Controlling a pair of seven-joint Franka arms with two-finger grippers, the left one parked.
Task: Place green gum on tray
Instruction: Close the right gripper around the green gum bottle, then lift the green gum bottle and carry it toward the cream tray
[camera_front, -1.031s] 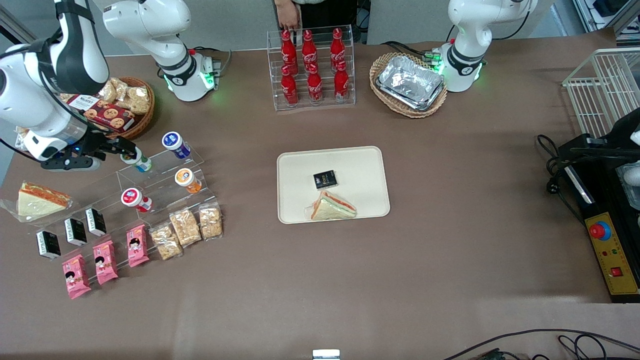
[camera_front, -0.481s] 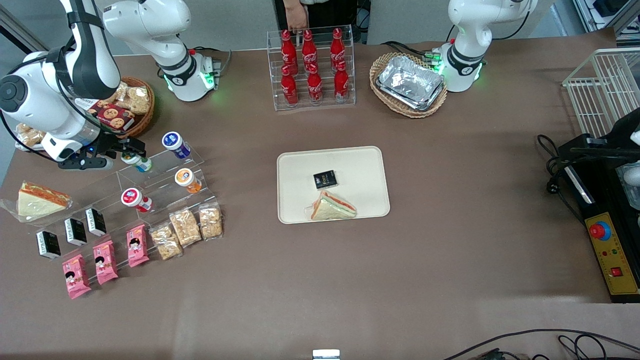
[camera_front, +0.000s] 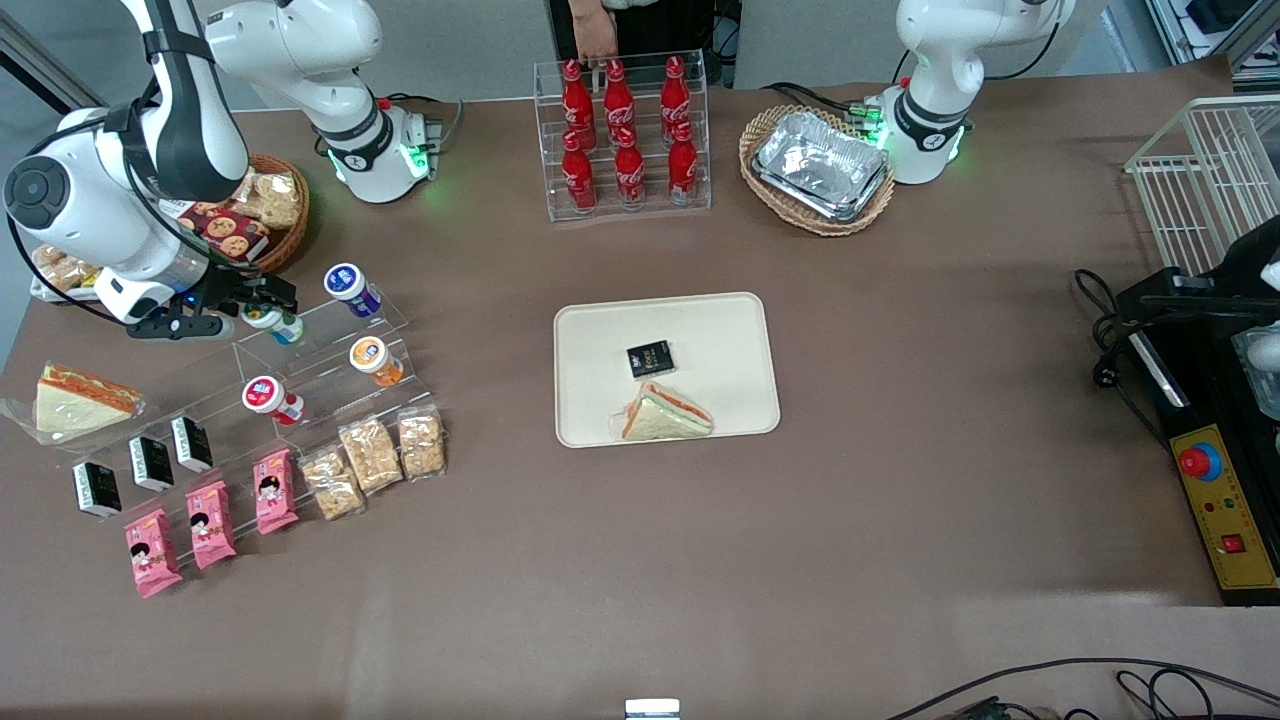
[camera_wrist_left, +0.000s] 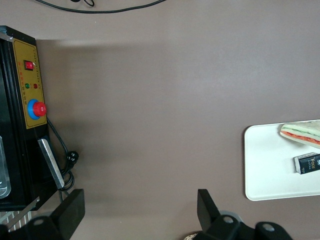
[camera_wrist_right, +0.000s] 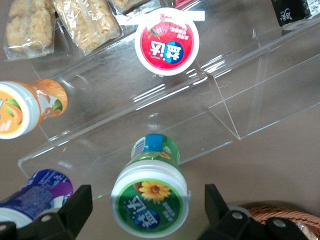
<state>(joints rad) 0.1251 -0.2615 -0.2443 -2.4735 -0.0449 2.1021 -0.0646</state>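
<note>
My gripper grabs the gum by its green-and-white lid (camera_front: 263, 317) next, so that the green gum goes on the tray (camera_front: 720, 330).
The green gum (camera_front: 272, 320) stands on the top step of a clear acrylic stand (camera_front: 330, 350) toward the working arm's end of the table. In the right wrist view its green-and-white lid (camera_wrist_right: 150, 201) sits between my two fingers, with a gap on each side. My gripper (camera_front: 262, 300) is open and hovers just over the bottle; in the wrist view the gripper (camera_wrist_right: 149, 207) straddles the lid. The cream-beige tray (camera_front: 720, 330) lies mid-table with a small black packet (camera_front: 650, 359) and a wrapped sandwich (camera_front: 665, 413) on it.
Blue-lidded (camera_front: 350, 287), orange-lidded (camera_front: 374, 360) and red-lidded (camera_front: 268, 398) bottles share the stand. Snack bags (camera_front: 372, 455), pink packets (camera_front: 210, 520), black boxes (camera_front: 150, 462) and a sandwich (camera_front: 80, 400) lie nearer the front camera. A wicker basket of cookies (camera_front: 250, 215) stands beside my arm.
My arm has shifted toward the green gum, bringing the open gripper over it. The bottle has not moved.
</note>
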